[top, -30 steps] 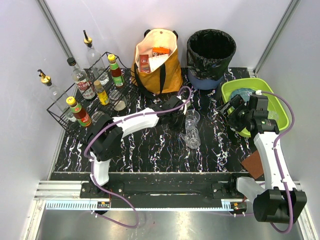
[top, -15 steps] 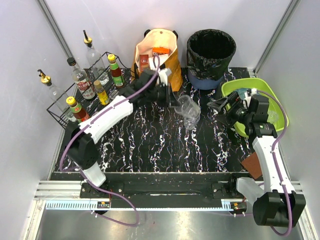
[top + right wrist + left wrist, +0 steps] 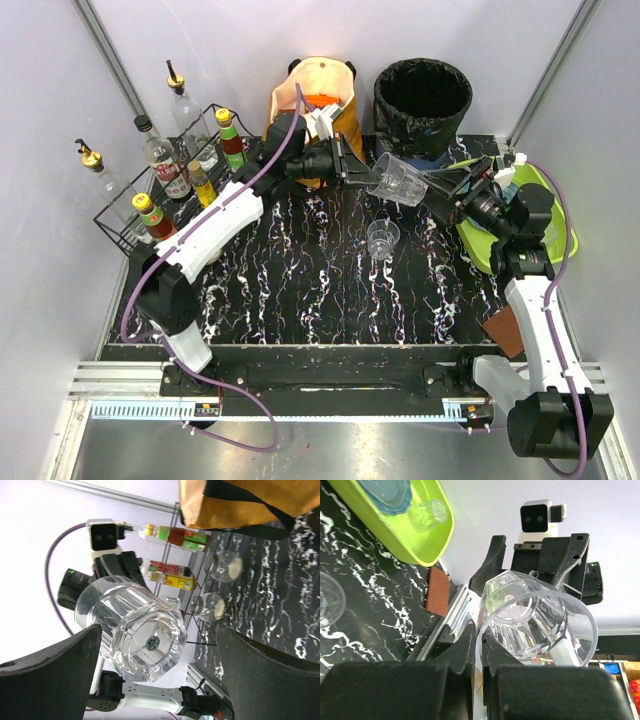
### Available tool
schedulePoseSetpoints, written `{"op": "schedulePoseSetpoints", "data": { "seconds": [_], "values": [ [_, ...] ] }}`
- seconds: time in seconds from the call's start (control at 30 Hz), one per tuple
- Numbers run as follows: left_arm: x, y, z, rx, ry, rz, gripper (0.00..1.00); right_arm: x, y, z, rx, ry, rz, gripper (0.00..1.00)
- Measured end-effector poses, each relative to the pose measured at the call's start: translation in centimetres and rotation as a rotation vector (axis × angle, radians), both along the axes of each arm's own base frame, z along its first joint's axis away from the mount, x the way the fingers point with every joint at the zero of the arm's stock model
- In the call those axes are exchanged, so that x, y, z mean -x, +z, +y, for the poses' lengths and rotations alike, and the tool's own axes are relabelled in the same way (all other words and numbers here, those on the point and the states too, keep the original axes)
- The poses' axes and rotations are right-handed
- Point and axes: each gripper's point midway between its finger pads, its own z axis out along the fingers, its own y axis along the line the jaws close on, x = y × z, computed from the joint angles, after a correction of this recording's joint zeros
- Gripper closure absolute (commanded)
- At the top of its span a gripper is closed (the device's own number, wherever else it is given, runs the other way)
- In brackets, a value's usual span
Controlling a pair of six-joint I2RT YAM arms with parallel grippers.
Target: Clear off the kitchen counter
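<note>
Next, my right gripper grabs the clear faceted glass tumbler around its base (image 3: 413,187) (image 3: 148,641). The tumbler's rim stays free, to set the tumbler opening down in the tray.
The kitchen counter (image 3: 300,290) is black with white veins. My left gripper (image 3: 368,178) is shut on the rim of a clear faceted glass tumbler (image 3: 400,181) and holds it on its side in the air above the counter's far part. In the left wrist view the tumbler (image 3: 535,620) has its rim pinched in my gripper (image 3: 481,650). My right gripper (image 3: 434,190) is open and faces the tumbler's base from the right. In the right wrist view the tumbler (image 3: 135,630) hangs between the spread fingers (image 3: 50,680), untouched. A second clear glass (image 3: 381,238) stands on the counter.
A lime-green tray (image 3: 470,175) at the right holds a blue dish and a small glass (image 3: 427,514). A black bin (image 3: 422,100) and an orange bag (image 3: 345,130) stand at the back. A wire rack (image 3: 125,225) with bottles is at the left. A brown pad (image 3: 505,328) lies near right.
My left gripper lifted the tumbler from beside the second glass and carried it up and toward the back. My right gripper swung left and turned its open jaws toward the tumbler.
</note>
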Motion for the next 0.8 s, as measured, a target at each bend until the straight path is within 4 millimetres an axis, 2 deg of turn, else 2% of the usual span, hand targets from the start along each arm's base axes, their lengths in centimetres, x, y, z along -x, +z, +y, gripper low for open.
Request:
{"op": "schedulePoseSetpoints", "data": {
  "seconds": [0.3,0.43,0.53,0.63,0.7,0.8],
  "values": [
    [0.1,1.2,-1.3,0.125,-0.055,0.074,1.00,0.4,2.6,1.0,-0.126,0.047,-0.057,0.00],
    [-0.3,1.5,-1.7,0.160,-0.058,0.096,1.00,1.3,3.7,2.2,-0.159,0.104,-0.075,0.00],
    [-0.3,1.8,-1.9,0.177,-0.062,0.096,1.00,1.7,4.3,2.5,-0.176,0.128,-0.088,0.08],
    [-0.3,1.9,-2.0,0.190,-0.065,0.100,1.00,1.8,4.4,2.5,-0.181,0.129,-0.083,0.21],
    [-0.3,1.9,-2.0,0.195,-0.068,0.102,1.00,1.7,4.1,2.5,-0.179,0.126,-0.072,0.19],
    [-0.3,1.6,-2.0,0.197,-0.069,0.111,1.00,1.5,3.9,2.4,-0.176,0.111,-0.060,0.06]
  ]
}}
